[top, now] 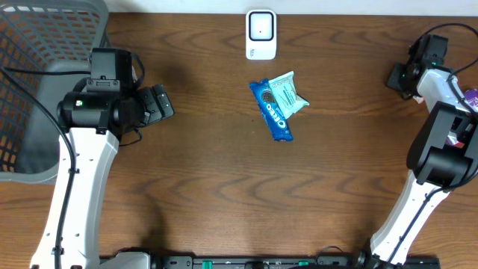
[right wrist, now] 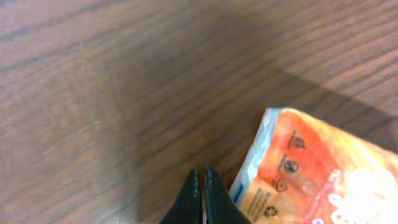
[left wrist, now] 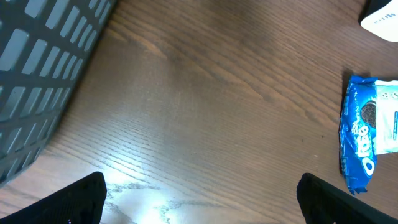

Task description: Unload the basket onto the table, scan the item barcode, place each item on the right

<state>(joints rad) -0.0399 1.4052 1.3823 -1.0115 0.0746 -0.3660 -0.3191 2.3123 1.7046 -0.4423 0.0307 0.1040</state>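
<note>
The right gripper's closed fingers are beside the orange packet (top: 419, 99) (right wrist: 323, 174), so the gripper would go up alone if the robot lifted it now, and that packet would stay on the wood.
A blue Oreo pack (top: 273, 112) lies mid-table with a pale teal snack pack (top: 290, 92) resting against its right side. A white barcode scanner (top: 261, 33) stands at the far edge just behind them. My left gripper (top: 161, 104) hovers left of the packs, open, with only bare wood between its fingers (left wrist: 81, 199). The left wrist view shows the Oreo pack (left wrist: 357, 134) at its right edge. My right gripper (top: 396, 77) is at the far right, shut on nothing. An orange packet (right wrist: 323, 174) lies just right of its fingertips (right wrist: 194, 199).
A grey mesh basket (top: 45, 67) fills the back left corner, close behind my left arm; its wall (left wrist: 43, 74) shows in the left wrist view. A purple item (top: 472, 97) peeks in at the right edge behind my right arm.
</note>
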